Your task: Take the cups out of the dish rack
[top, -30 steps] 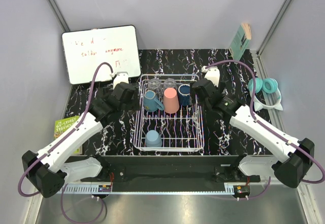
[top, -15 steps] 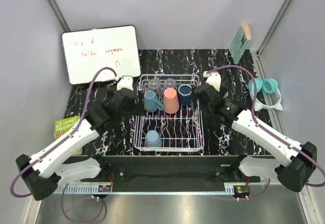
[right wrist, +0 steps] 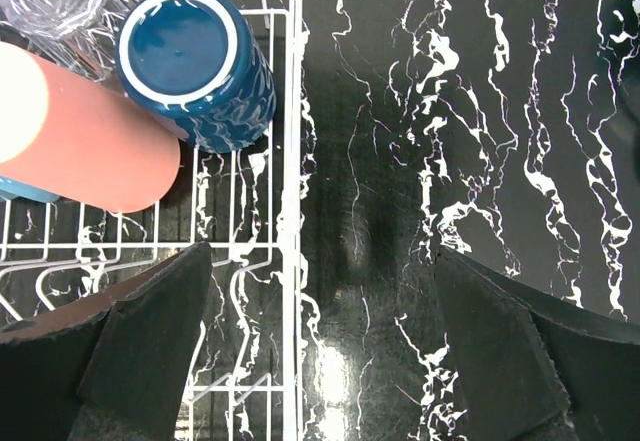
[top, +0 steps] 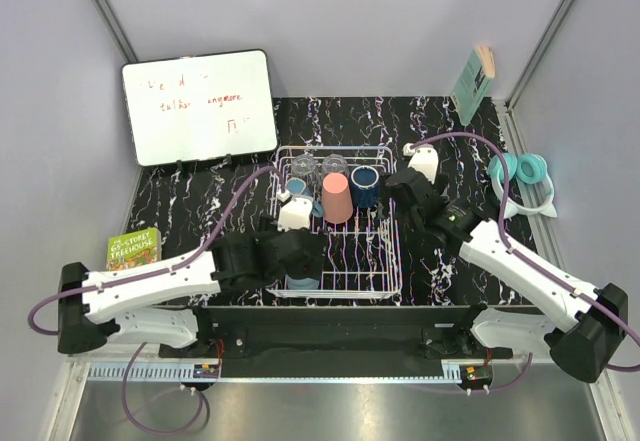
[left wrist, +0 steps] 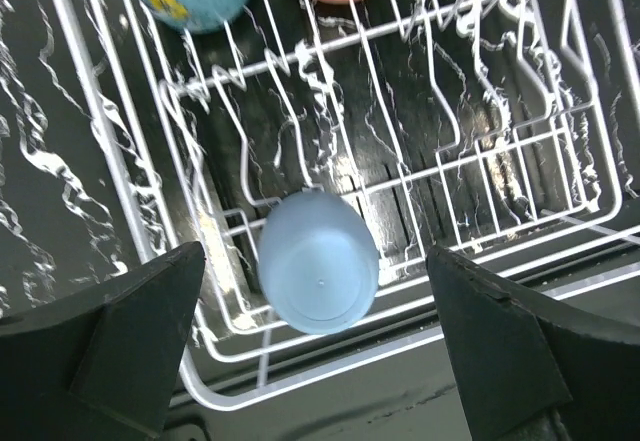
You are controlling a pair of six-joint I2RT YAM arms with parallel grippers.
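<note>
The upside-down light blue mug should be grabbed by my left gripper across its sides at its base end (top: 303, 282) (left wrist: 320, 275). The mug's rim then stays free for my right gripper.
The white wire dish rack (top: 398, 261) sits mid-table. At its back stand two clear glasses (top: 303, 167), a light blue mug (top: 299, 197), a salmon-pink tumbler (top: 337, 197) and a dark navy mug (top: 363, 186). A second light blue mug (left wrist: 318, 276) stands upside down at the rack's front left (left wrist: 354, 366). My left gripper (left wrist: 315, 261) hangs open above it, a finger on each side, not touching. My right gripper (right wrist: 322, 261) is open and empty over the rack's right rail (right wrist: 294, 211), just in front of the navy mug (right wrist: 195, 66) and beside the tumbler (right wrist: 85, 141).
A whiteboard (top: 198, 106) leans at the back left. Teal headphones (top: 520, 171) lie at the right edge, a green book (top: 133, 249) at the left edge, and another book (top: 473, 81) stands at the back right. Grey walls close in the table.
My left arm has swung from the rack's back left side down to its front left corner, over the front blue mug. My right gripper has barely shifted.
</note>
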